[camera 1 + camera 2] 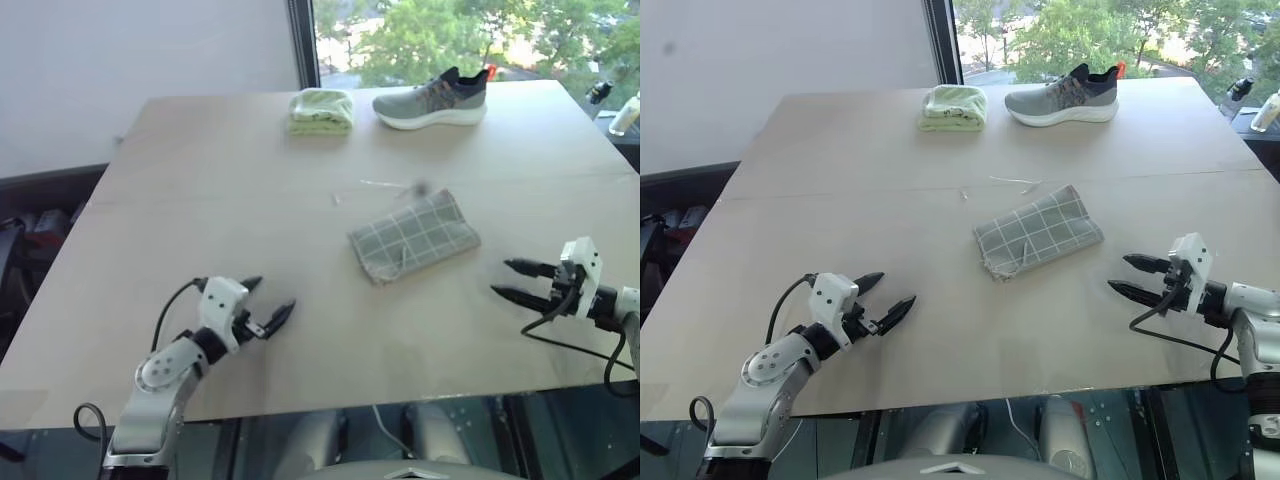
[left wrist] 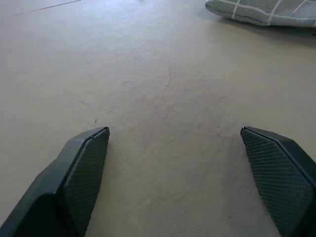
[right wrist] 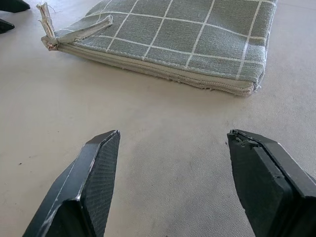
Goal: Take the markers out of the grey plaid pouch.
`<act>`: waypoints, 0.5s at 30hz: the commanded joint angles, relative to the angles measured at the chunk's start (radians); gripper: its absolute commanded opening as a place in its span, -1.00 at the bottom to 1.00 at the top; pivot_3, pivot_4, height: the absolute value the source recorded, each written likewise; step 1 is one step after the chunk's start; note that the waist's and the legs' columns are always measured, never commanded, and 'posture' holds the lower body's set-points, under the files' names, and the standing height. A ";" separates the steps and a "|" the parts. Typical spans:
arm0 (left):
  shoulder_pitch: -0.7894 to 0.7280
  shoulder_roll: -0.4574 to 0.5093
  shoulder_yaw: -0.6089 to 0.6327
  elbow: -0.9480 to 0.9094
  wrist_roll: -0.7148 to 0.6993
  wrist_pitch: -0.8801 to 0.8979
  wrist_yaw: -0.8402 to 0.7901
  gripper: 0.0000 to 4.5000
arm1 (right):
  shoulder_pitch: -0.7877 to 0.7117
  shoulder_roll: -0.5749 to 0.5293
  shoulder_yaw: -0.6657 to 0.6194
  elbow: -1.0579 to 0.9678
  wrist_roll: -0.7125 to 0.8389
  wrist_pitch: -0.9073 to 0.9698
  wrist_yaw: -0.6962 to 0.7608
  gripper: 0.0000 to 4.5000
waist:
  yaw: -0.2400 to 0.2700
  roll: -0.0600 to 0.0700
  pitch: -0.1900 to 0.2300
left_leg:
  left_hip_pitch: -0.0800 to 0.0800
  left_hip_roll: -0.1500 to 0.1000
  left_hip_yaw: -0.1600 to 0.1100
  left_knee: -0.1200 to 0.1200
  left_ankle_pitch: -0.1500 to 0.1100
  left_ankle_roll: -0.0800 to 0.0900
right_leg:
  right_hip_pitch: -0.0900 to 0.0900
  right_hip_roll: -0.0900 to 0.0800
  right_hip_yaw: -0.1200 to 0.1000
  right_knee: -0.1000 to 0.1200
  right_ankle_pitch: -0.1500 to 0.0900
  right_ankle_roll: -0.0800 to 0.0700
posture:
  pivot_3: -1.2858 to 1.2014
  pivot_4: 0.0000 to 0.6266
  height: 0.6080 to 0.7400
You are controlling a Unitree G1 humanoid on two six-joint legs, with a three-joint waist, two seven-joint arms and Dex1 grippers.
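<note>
The plaid pouch [image 1: 413, 237] lies flat on the tabletop, so my left gripper takes hold of the pouch by its near end corner [image 1: 378, 275] next.
The grey plaid pouch [image 1: 413, 237] lies flat near the middle of the tan table [image 1: 200, 180], its pull tab [image 3: 81, 33] towards the near end. No markers show; the pouch looks closed along its tan edge [image 3: 163, 73]. My left gripper [image 1: 274, 293] hovers open low over the table, to the near left of the pouch and well short of it. Open as well, my right gripper [image 1: 500, 278] sits to the pouch's near right and points at its long edge, with bare table between its fingers [image 3: 94, 173].
A folded pale green cloth [image 1: 321, 110] and a grey sneaker [image 1: 432, 98] sit along the far edge. A thin pale strand [image 1: 383, 185] lies just beyond the pouch. The table's near edge [image 1: 380, 395] runs just below both grippers.
</note>
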 commanded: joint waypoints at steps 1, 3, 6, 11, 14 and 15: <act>0.016 0.006 0.019 -0.025 -0.022 0.001 -0.007 0.97 | -0.027 -0.007 -0.009 -0.001 0.005 -0.011 0.004 0.55 | 0.000 0.000 0.000 | 0.000 0.000 0.000 0.000 0.000 0.000 | 0.000 0.000 0.000 0.000 0.000 0.000 | 0.03 -0.52 1.00; 0.022 0.003 0.015 -0.011 -0.017 -0.017 -0.011 0.97 | -0.023 -0.006 -0.006 -0.007 0.004 -0.012 0.004 0.55 | -0.001 0.000 0.000 | 0.000 0.000 0.000 0.000 0.000 0.000 | 0.000 0.000 0.000 0.000 0.000 0.000 | 0.03 -0.52 1.00; 0.022 0.003 0.019 -0.016 -0.028 -0.015 -0.011 0.97 | -0.011 -0.013 -0.016 -0.021 0.010 -0.004 0.005 0.55 | 0.000 0.000 0.000 | 0.000 0.000 0.000 0.000 0.000 0.000 | 0.000 0.000 0.000 0.000 0.000 0.000 | 0.03 -0.52 1.00; 0.012 0.011 0.010 -0.002 -0.025 -0.020 -0.020 0.97 | -0.002 -0.022 -0.026 -0.023 0.013 -0.003 0.005 0.55 | 0.000 0.000 0.000 | 0.000 0.000 0.000 0.000 0.000 0.000 | 0.000 0.000 0.000 0.000 0.000 0.000 | 0.03 -0.52 1.00; 0.004 0.012 0.011 -0.007 -0.032 -0.012 -0.021 0.97 | 0.000 -0.028 -0.030 -0.025 0.016 -0.001 0.006 0.55 | 0.000 0.000 0.000 | 0.000 0.000 0.000 0.000 0.000 0.000 | 0.000 0.000 0.000 0.000 0.000 0.000 | 0.03 -0.52 1.00; 0.002 0.013 0.010 -0.008 -0.032 -0.011 -0.024 0.97 | 0.000 -0.028 -0.030 -0.026 0.016 -0.001 0.005 0.55 | 0.000 0.000 0.000 | 0.000 0.000 0.000 0.000 0.000 0.000 | 0.000 0.000 0.000 0.000 0.000 0.000 | 0.03 -0.52 1.00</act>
